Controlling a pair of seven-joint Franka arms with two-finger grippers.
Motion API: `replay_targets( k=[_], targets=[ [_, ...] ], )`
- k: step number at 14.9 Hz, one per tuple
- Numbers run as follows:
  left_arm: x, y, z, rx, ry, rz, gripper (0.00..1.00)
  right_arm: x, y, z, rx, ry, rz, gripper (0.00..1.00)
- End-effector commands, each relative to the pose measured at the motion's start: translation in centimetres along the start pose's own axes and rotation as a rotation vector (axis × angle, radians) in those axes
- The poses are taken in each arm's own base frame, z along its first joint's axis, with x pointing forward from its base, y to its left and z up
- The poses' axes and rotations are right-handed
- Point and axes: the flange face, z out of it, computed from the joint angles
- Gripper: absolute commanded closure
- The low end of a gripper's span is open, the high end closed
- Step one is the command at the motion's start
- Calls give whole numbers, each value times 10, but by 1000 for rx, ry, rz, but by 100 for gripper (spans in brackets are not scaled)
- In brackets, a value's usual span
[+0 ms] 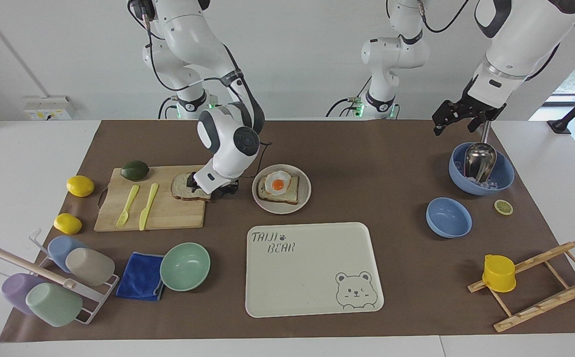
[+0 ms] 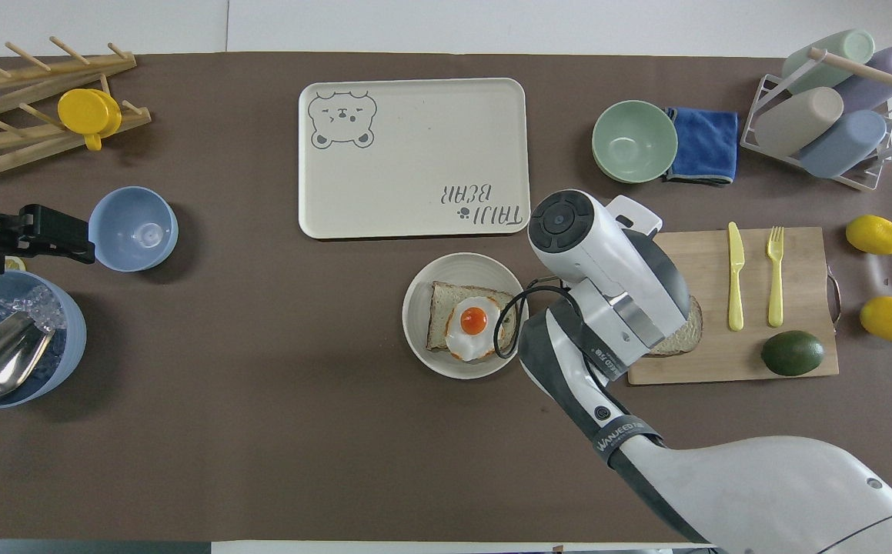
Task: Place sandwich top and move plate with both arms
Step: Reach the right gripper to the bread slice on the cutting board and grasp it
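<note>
I need to grab the plain bread slice by its crust edge with my right gripper next, so that it can top the egg sandwich on the plate.
The sandwich top is a plain slice of light bread on the wooden cutting board; only its edge shows in the overhead view. My right gripper is down at the slice's end toward the plate, fingers open and straddling that end. The plate lies beside the board and holds a bread slice topped with a fried egg. It also shows in the overhead view. My left gripper is open and empty and waits above the blue bowl with ice and a metal scoop.
A green avocado, a yellow-green knife and fork lie on the board. The cream bear tray is farther from the robots than the plate. A mint-green bowl, a blue cloth, a cup rack and two lemons are nearby.
</note>
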Motion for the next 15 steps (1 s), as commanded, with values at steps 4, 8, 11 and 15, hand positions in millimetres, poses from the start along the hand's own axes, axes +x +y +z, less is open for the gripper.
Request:
replay_targets(
  k=[4, 8, 11, 15],
  targets=[
    [-4, -3, -2, 12, -2, -2, 0, -17, 0, 7, 66, -11, 43, 18],
    [-4, -3, -2, 11, 3, -4, 0, -23, -1, 14, 73, -12, 39, 22],
    [-4, -3, -2, 11, 3, -4, 0, -27, -1, 20, 69, -23, 36, 38],
    [-4, -3, -1, 12, -5, -4, 0, -29, 1, 26, 65, -36, 41, 57]
  ],
)
